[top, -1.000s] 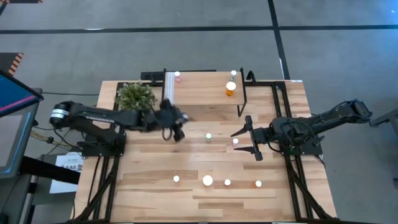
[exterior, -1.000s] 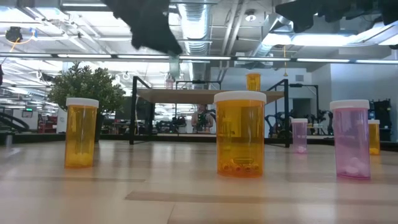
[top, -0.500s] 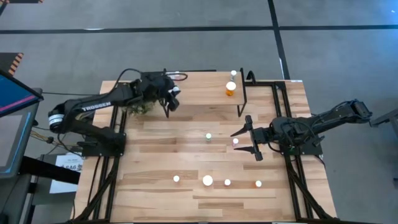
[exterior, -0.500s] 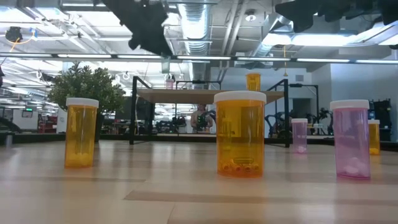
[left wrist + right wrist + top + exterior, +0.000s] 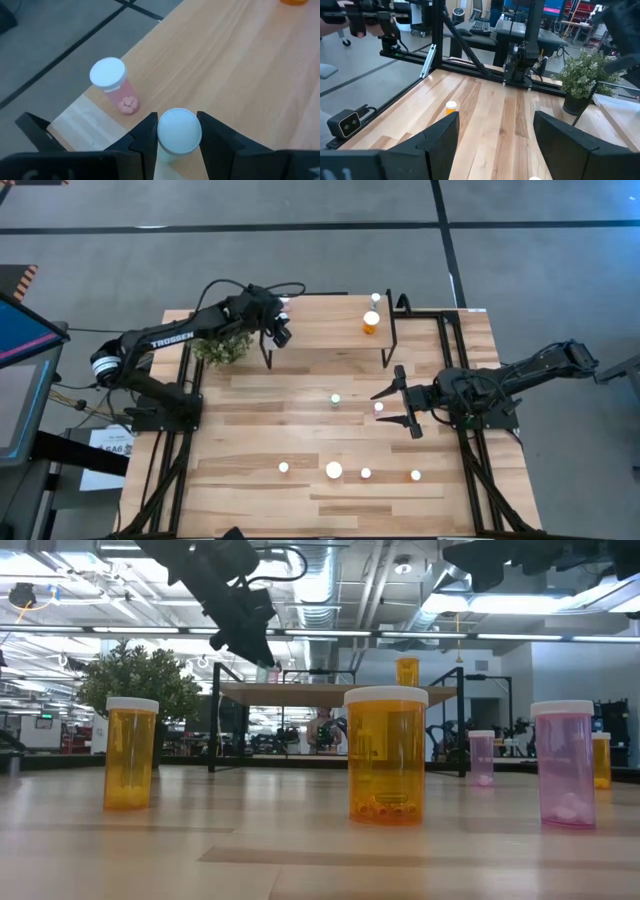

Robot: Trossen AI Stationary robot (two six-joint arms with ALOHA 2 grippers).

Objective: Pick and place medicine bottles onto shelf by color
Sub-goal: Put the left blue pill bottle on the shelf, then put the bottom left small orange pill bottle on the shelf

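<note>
My left gripper is ready to open: the lower body of the small white-capped bottle touches the shelf's white strip in the left wrist view.
My left gripper [image 5: 280, 331] [image 5: 252, 632] hovers at the shelf's [image 5: 335, 330] left end, shut on a small white-capped bottle [image 5: 179, 131] whose body is hidden under its cap. A pink bottle [image 5: 114, 85] stands on the board beside it. A wider orange bottle [image 5: 371, 322] and another white-capped one [image 5: 375, 298] stand at the shelf's right end. My right gripper [image 5: 398, 408] waits open, high over the table's right half, with a pink bottle [image 5: 379, 407] just off its fingertips. A green bottle [image 5: 335, 398] stands mid-table. My left gripper pinches the bottle between its two fingers [image 5: 146, 134], one on either side just under the white cap [image 5: 179, 131]. The fingers come from above, pointing down. The bottle is upright and over the shelf board; whether its base touches the board is hidden.
Several bottles stand in a row near the table's near edge [image 5: 334, 470], seen in the low view as orange [image 5: 386, 754] [image 5: 131, 752] and pink [image 5: 567, 764]. A potted plant [image 5: 222, 345] sits under the left arm. The shelf's middle is bare board.
My left gripper has travelled from mid-table toward the far edge to the shelf's left end, carrying the bottle with it, then edged slightly further. The right arm has kept still.
</note>
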